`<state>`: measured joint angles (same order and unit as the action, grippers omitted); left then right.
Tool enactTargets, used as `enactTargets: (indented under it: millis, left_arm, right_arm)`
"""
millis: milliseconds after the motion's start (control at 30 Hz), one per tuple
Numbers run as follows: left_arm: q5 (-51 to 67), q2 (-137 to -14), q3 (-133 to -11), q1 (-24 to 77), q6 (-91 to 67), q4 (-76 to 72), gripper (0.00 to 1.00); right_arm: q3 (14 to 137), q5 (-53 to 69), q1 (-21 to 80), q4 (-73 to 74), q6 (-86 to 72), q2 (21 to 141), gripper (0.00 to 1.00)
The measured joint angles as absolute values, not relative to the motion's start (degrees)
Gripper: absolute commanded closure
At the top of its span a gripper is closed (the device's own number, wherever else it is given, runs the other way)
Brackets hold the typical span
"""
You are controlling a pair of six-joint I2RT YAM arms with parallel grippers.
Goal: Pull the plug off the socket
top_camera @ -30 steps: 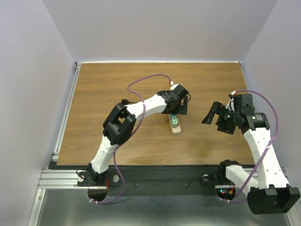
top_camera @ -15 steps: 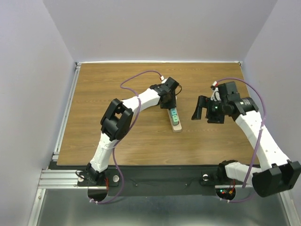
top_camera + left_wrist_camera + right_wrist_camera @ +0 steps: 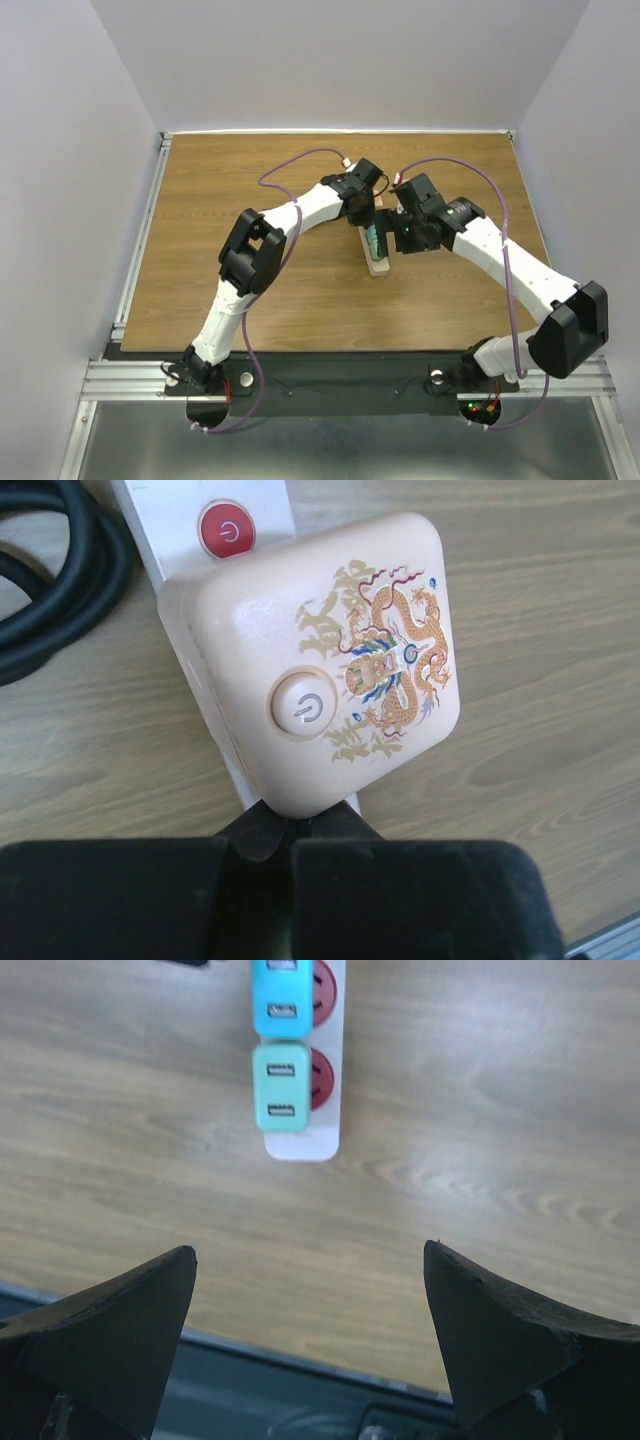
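Note:
The green plug (image 3: 282,1087) needs to come off the socket, so my right gripper will grab it across its narrow width and leave out the cyan plug (image 3: 285,995).
The socket (image 3: 300,1145) is a pale strip on the wood, lying between both arms in the top view as the socket (image 3: 377,265). A green plug (image 3: 280,1085) and a cyan plug (image 3: 285,995) sit over its red outlets (image 3: 322,1078) near the end. A square beige plug (image 3: 330,660) with a dragon print and a round button sits on the strip beside a red switch (image 3: 225,530). My left gripper (image 3: 290,825) is shut, tips together over the strip at that plug's near corner. My right gripper (image 3: 310,1250) is open, just short of the strip's end, holding nothing.
A thick black cord (image 3: 60,580) curls on the wood beside the strip's switch end. The table's metal front rail (image 3: 300,1380) lies well clear of the right gripper. Purple cables (image 3: 300,165) arch over both arms.
The left gripper has closed from wide open to shut at the strip's far end. The right arm has swung left from the table's right side to the strip.

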<state>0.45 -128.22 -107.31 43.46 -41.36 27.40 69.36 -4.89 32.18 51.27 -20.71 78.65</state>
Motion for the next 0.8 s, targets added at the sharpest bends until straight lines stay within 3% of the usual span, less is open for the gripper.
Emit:
enactTargets:
  millis: [800]
  left_arm:
    - [1.69, -128.38, -103.68, 42.68, -41.41, 19.97, 1.0]
  right_arm:
    - [63.53, -12.51, 32.45, 33.82, -20.32, 85.69, 0.0]
